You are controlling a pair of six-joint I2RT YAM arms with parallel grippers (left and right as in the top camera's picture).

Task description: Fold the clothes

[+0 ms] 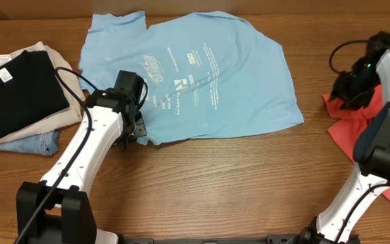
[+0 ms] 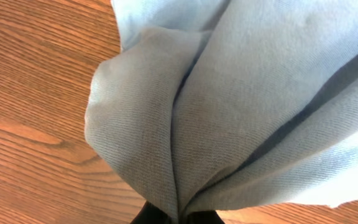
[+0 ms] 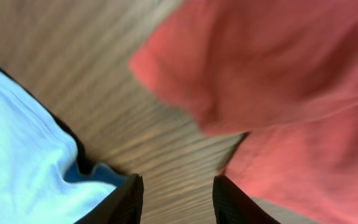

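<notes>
The light blue T-shirt's edge needs to be stretched for folding, so the robot's right hand should next grab the light blue T-shirt's near corner facing the red T-shirt.
The light blue T-shirt (image 1: 202,74) lies spread flat, print side up, across the back middle of the table. My left gripper (image 1: 137,129) is shut on its near left corner. In the left wrist view the blue cloth (image 2: 229,106) bunches into folds that run down into the pinch of that left gripper (image 2: 179,216). The red T-shirt (image 1: 347,129) lies crumpled at the right edge. My right gripper (image 1: 344,89) hovers open just left of it. In the right wrist view, the right gripper (image 3: 178,199) frames bare wood, with red cloth (image 3: 278,81) to the right and blue cloth (image 3: 23,155) to the left.
A stack of folded clothes sits at the left edge: a black piece (image 1: 19,91) on top, beige under it, denim (image 1: 36,144) at the bottom. Bare wood (image 1: 235,183) stretches along the front of the table.
</notes>
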